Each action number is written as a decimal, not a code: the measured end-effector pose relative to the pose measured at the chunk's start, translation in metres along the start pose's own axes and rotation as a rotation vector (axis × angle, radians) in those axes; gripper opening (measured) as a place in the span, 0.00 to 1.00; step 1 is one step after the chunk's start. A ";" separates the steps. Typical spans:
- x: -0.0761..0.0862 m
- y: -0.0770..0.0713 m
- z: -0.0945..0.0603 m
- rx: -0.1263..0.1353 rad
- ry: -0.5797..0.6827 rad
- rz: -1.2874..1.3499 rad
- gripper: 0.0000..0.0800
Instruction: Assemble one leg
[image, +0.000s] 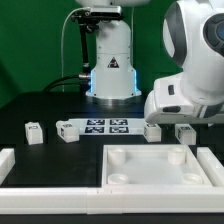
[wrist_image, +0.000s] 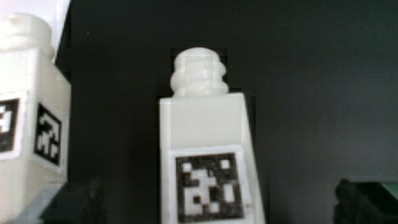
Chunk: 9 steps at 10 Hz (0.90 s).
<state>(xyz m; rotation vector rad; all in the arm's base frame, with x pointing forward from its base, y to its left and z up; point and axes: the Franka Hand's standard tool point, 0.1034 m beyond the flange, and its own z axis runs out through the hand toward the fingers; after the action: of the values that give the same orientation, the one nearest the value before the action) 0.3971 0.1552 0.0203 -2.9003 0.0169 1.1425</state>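
The leg has my fingers on both sides of its tagged body (wrist_image: 210, 183) in the wrist view. My gripper should close on the leg now. Closing now would hold it.
In the wrist view a leg (wrist_image: 210, 140), a small white block with a screw tip and a black-and-white tag, lies between my dark fingertips (wrist_image: 365, 200). There is a gap on each side of it. My gripper (wrist_image: 214, 212) is open around it and does not grip it. A second leg (wrist_image: 27, 110) lies beside it. In the exterior view my gripper (image: 163, 123) is low over the table at the right. Two legs (image: 150, 130) (image: 185, 130) lie under the hand there, partly hidden by it. Two more legs (image: 35, 131) (image: 67, 131) lie at the left.
The marker board (image: 105, 126) lies in the middle of the row of legs. The large white plate with corner sockets (image: 150, 168) lies in front of it. White rails (image: 15, 165) border the left and front. The robot base (image: 112, 70) stands behind.
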 end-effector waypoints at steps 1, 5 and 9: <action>0.000 0.001 0.003 0.000 0.000 0.000 0.81; 0.002 0.006 0.006 0.003 -0.006 -0.030 0.66; 0.003 0.010 0.005 0.007 -0.006 -0.042 0.36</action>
<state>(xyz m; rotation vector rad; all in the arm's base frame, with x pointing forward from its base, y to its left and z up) 0.3955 0.1452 0.0146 -2.8763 -0.0392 1.1422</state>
